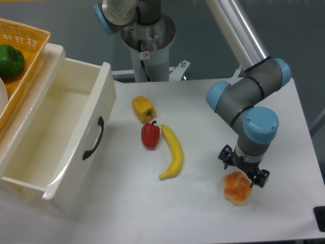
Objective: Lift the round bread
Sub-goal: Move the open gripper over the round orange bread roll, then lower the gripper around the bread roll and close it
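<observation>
I next need to take hold of the round bread (237, 188) by its opposite rounded sides to pick it up.
The round bread (237, 188) is a small golden-orange bun with paler creases, lying on the white table (203, 218) near its front right. My gripper (244, 172) hangs directly over the bun's back edge, partly covering its top. The two dark fingers are spread apart, one at the left and one at the right of the bun's upper part, so the gripper is open. I cannot tell whether the fingertips touch the bread.
A banana (173, 152), a red pepper (150, 135) and a yellow pepper (143, 108) lie mid-table to the left. A white open drawer (56, 137) stands at the left, with a yellow basket (23, 51) holding a green pepper (10, 60) above it.
</observation>
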Robot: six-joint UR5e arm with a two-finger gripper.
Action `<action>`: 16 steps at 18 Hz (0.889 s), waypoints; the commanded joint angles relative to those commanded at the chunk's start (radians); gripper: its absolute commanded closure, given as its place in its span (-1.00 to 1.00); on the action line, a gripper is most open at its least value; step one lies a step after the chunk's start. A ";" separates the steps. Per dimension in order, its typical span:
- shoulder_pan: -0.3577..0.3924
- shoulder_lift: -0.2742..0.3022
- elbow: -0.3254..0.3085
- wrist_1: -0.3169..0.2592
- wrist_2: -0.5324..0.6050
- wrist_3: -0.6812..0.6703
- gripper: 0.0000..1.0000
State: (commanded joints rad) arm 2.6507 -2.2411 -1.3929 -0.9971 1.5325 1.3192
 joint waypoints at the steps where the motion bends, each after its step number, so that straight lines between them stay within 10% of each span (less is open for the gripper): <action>1: 0.006 -0.003 -0.002 0.000 0.000 0.002 -0.98; 10: 0.008 -0.014 -0.026 0.000 0.002 -0.002 -0.86; 16: 0.008 -0.014 -0.026 0.002 0.002 0.000 0.11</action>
State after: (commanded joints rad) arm 2.6584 -2.2550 -1.4189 -0.9956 1.5340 1.3192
